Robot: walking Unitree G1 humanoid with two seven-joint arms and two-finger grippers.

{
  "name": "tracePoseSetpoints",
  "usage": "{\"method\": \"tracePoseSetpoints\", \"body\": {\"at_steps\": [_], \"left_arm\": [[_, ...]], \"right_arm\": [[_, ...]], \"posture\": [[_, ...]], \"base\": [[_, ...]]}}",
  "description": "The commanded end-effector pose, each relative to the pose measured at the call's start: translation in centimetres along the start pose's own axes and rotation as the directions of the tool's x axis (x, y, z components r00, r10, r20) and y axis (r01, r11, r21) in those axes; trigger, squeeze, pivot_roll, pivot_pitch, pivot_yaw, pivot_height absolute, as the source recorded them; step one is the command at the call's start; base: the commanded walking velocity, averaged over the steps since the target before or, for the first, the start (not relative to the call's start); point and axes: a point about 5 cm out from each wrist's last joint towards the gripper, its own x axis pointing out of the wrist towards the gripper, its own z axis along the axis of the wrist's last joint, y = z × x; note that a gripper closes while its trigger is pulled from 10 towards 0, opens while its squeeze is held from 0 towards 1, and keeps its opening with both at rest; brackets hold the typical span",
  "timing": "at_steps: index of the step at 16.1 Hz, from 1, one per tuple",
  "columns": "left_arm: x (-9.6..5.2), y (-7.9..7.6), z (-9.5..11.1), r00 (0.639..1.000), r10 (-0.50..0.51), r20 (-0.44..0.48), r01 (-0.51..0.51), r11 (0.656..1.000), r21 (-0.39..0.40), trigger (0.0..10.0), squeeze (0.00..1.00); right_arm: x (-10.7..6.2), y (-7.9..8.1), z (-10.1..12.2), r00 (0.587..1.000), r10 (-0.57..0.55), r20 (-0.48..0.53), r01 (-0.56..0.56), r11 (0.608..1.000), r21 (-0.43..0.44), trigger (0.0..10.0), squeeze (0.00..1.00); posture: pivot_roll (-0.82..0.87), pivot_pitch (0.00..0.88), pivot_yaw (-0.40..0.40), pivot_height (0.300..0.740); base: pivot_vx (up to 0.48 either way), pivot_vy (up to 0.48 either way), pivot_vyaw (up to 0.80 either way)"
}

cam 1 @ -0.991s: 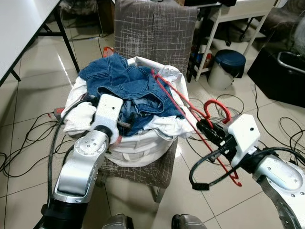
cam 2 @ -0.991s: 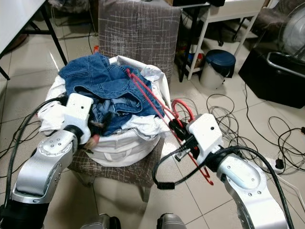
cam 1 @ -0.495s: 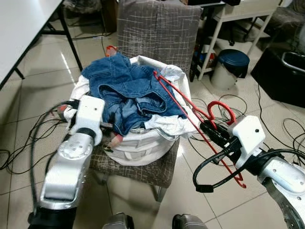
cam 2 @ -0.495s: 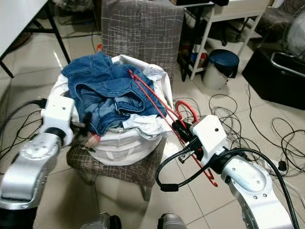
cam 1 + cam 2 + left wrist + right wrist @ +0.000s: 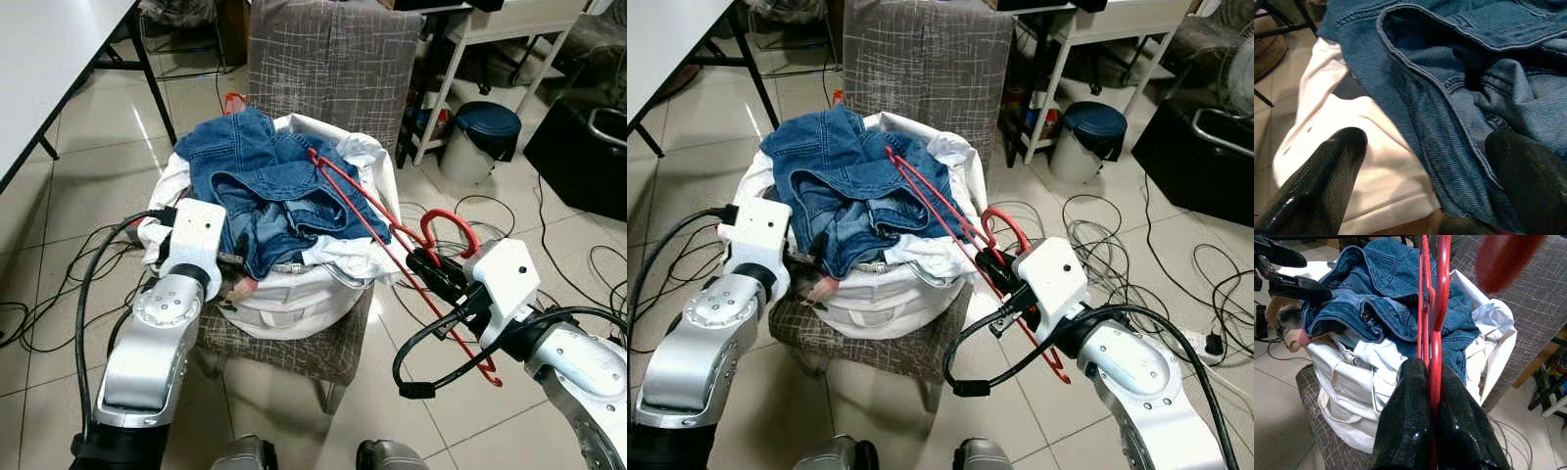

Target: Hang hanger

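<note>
The blue garment (image 5: 284,181) (image 5: 1533,93) lies slack in a heap, so my left gripper should pinch the garment by the seamed fold that stands up along its edge.
A red hanger (image 5: 372,220) is held up over a heap of laundry, its hook (image 5: 446,220) curling up beside my right arm. My right gripper (image 5: 423,264) is shut on the hanger's wire near the hook, and the two black fingers (image 5: 1410,396) pinch the red wire (image 5: 1434,293). Blue jeans (image 5: 260,176) lie on top of white cloth in a white bag (image 5: 294,299) on a grey chair (image 5: 328,59). My left gripper (image 5: 235,262) is open at the front left of the heap, with its fingers (image 5: 1327,176) either side of a jeans fold.
A white table (image 5: 49,59) with black legs stands at the left. A dark-lidded bin (image 5: 478,137) and a white desk (image 5: 509,20) are behind the chair on the right. Cables (image 5: 578,284) sprawl over the tiled floor on both sides.
My left arm shifted a little to the left, staying at the heap's front left side. The right gripper has kept hold of the hanger. The camera shifted a little.
</note>
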Motion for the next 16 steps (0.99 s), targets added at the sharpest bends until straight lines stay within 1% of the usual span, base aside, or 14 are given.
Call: {"method": "tracePoseSetpoints", "body": {"at_steps": [1,2,3,4,5,7,8,9,10,11,12,13,15,16], "left_arm": [[0.1,-0.4,0.0,1.000,-0.027,-0.006,0.027,1.000,-0.005,10.0,0.00],[0.0,-0.7,-0.1,0.998,-0.057,-0.014,0.057,0.998,-0.019,10.0,0.00],[0.0,-1.2,0.1,0.994,-0.105,-0.004,0.105,0.993,-0.062,10.0,0.00],[0.0,-1.2,0.3,0.995,-0.099,0.004,0.099,0.994,-0.035,10.0,0.00],[0.1,-1.1,0.3,0.996,-0.088,0.001,0.088,0.996,-0.021,10.0,0.00],[0.7,0.0,-0.2,0.999,0.008,-0.037,-0.008,1.000,0.015,10.0,0.00],[0.8,0.5,-0.1,0.999,0.032,-0.038,-0.032,0.999,0.017,10.0,0.00],[0.8,0.7,-0.1,0.998,0.045,-0.038,-0.044,0.999,0.014,9.2,0.00],[1.0,1.0,-0.1,0.998,0.056,-0.041,-0.056,0.998,0.004,5.6,0.00],[1.2,0.9,-0.2,0.998,0.050,-0.041,-0.050,0.999,-0.004,3.6,0.00],[1.3,0.8,-0.2,0.998,0.037,-0.041,-0.037,0.999,-0.010,0.3,0.00],[1.5,0.6,-0.3,0.999,0.022,-0.042,-0.022,1.000,-0.016,0.0,0.00],[1.5,-0.1,-0.4,0.998,-0.022,-0.064,0.018,0.998,-0.053,0.0,0.00],[1.6,-0.3,-0.4,0.997,-0.034,-0.065,0.030,0.998,-0.057,0.0,0.00]], "right_arm": [[-0.2,0.0,0.5,1.000,0.003,0.017,-0.003,1.000,-0.018,10.0,0.00],[-0.2,0.1,0.4,1.000,0.003,0.014,-0.003,1.000,-0.017,10.0,0.00],[-0.2,0.2,0.4,1.000,0.002,0.013,-0.002,1.000,-0.015,10.0,0.00],[-0.2,0.1,0.4,1.000,0.002,0.013,-0.002,1.000,-0.016,10.0,0.00],[-0.2,0.2,0.4,1.000,0.002,0.013,-0.002,1.000,-0.015,10.0,0.00],[-0.1,0.2,0.4,1.000,0.003,0.013,-0.002,1.000,-0.017,10.0,0.00],[-0.1,0.2,0.4,1.000,0.002,0.013,-0.002,1.000,-0.018,10.0,0.00],[-0.1,0.2,0.4,1.000,0.002,0.014,-0.001,1.000,-0.018,10.0,0.00],[-0.1,0.2,0.4,1.000,0.002,0.014,-0.001,1.000,-0.018,10.0,0.00],[-0.1,0.2,0.4,1.000,0.002,0.013,-0.002,1.000,-0.018,10.0,0.00],[0.0,0.3,0.4,1.000,0.003,0.014,-0.003,1.000,-0.018,10.0,0.00],[0.0,0.3,0.4,1.000,0.004,0.014,-0.003,1.000,-0.019,10.0,0.00],[0.0,0.3,0.4,1.000,0.002,0.014,-0.002,1.000,-0.022,10.0,0.00],[0.0,0.3,0.4,1.000,0.001,0.014,-0.001,1.000,-0.021,10.0,0.00]], "posture": [[-0.11,0.071,0.030,0.740],[-0.11,0.072,0.032,0.740],[-0.11,0.072,0.033,0.740],[-0.11,0.073,0.035,0.740],[-0.11,0.075,0.036,0.740],[-0.11,0.078,0.040,0.740],[-0.11,0.079,0.039,0.740],[-0.11,0.079,0.039,0.740],[-0.11,0.079,0.039,0.740],[-0.10,0.080,0.038,0.740],[-0.11,0.081,0.039,0.740],[-0.11,0.081,0.040,0.740],[-0.11,0.082,0.042,0.740],[-0.11,0.082,0.043,0.740]], "base": [[0.000,0.000,0.00],[0.000,0.000,0.00],[0.000,0.000,0.00],[0.000,0.000,0.00],[0.000,0.000,0.00],[0.000,0.000,0.00],[0.000,0.000,0.00],[0.000,0.000,0.00],[0.000,0.000,0.00],[0.000,0.000,0.00],[0.000,0.000,0.00],[0.000,0.000,0.00],[0.000,0.000,0.00],[0.000,0.000,0.00]]}}
